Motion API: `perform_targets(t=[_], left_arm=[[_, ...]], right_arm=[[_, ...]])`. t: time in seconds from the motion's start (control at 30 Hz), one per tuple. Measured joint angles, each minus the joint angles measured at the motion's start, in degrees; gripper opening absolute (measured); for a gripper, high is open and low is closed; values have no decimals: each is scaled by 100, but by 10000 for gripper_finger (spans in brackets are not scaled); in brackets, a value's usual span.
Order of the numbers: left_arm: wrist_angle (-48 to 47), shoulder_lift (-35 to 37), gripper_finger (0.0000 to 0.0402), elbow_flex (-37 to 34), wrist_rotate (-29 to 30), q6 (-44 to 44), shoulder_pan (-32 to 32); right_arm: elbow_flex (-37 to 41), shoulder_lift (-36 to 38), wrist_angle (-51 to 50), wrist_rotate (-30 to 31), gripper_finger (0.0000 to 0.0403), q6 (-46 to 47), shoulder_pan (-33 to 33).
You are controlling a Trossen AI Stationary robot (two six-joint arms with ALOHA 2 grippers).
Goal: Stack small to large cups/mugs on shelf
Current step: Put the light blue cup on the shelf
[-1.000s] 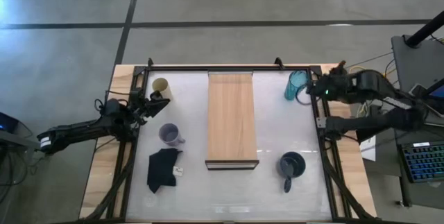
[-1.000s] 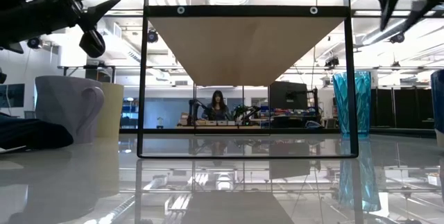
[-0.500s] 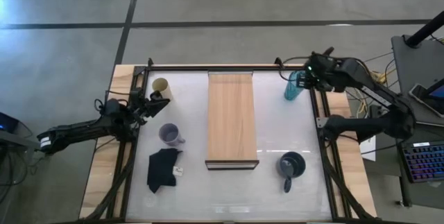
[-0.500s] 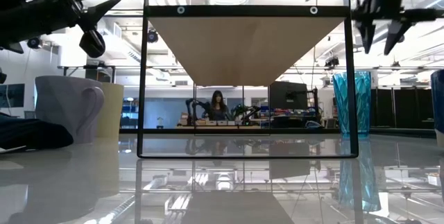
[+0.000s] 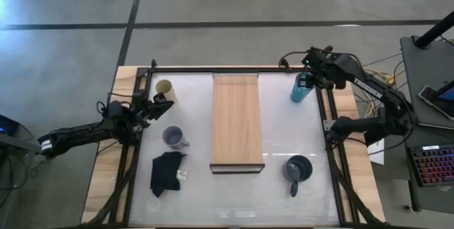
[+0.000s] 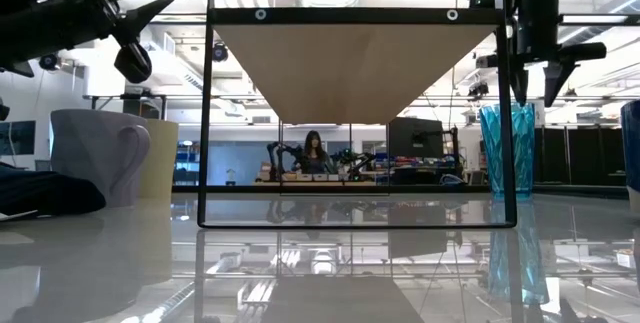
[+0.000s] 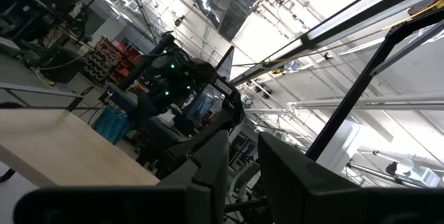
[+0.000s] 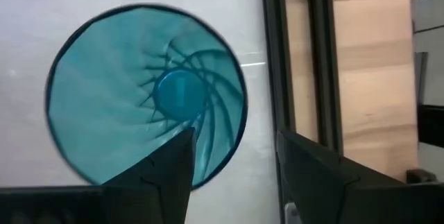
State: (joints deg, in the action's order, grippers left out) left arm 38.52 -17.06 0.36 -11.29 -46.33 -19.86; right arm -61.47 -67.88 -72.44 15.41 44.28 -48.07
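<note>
Next, my right gripper grabs the teal tumbler by its rim [image 8: 232,148]. Then my right gripper sets the tumbler on the shelf for stacking.
The teal tumbler [image 5: 301,91] [image 6: 508,163] stands on its base near the table's far right corner. My right gripper [image 5: 307,80] [image 6: 534,91] [image 8: 236,175] hangs open just above its rim, pointing down, one finger over the mouth [image 8: 146,92] and one outside it. The cream cup [image 5: 164,87] [image 6: 162,158], lavender mug [image 5: 174,138] [image 6: 95,153] and dark blue mug [image 5: 298,167] stand on the tabletop. The shelf [image 5: 237,121] runs down the middle. My left gripper [image 5: 160,101] [image 6: 140,3] [image 7: 243,161] waits raised beside the cream cup, its fingers slightly apart.
A black cloth [image 5: 167,172] lies near the lavender mug on the table's left side. The black table frame [image 5: 325,115] runs close beside the tumbler. The shelf board [image 6: 355,63] sits raised on a dark frame, with open tabletop on both sides of it.
My right gripper has swung from the table's right edge toward the far left until it stands over the teal tumbler. It has tipped to point down and come lower. Nothing else has moved.
</note>
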Motion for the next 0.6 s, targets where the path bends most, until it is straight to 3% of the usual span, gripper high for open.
perform_targets(t=[0.33, 0.6], left_arm=[[-2, -4, 65, 0, -4, 5, -1], [0, -4, 65, 0, -4, 5, -1]], right_arm=[[222, -346, 186, -70, 189, -293, -269], [199, -331, 375, -82, 110, -409, -261]])
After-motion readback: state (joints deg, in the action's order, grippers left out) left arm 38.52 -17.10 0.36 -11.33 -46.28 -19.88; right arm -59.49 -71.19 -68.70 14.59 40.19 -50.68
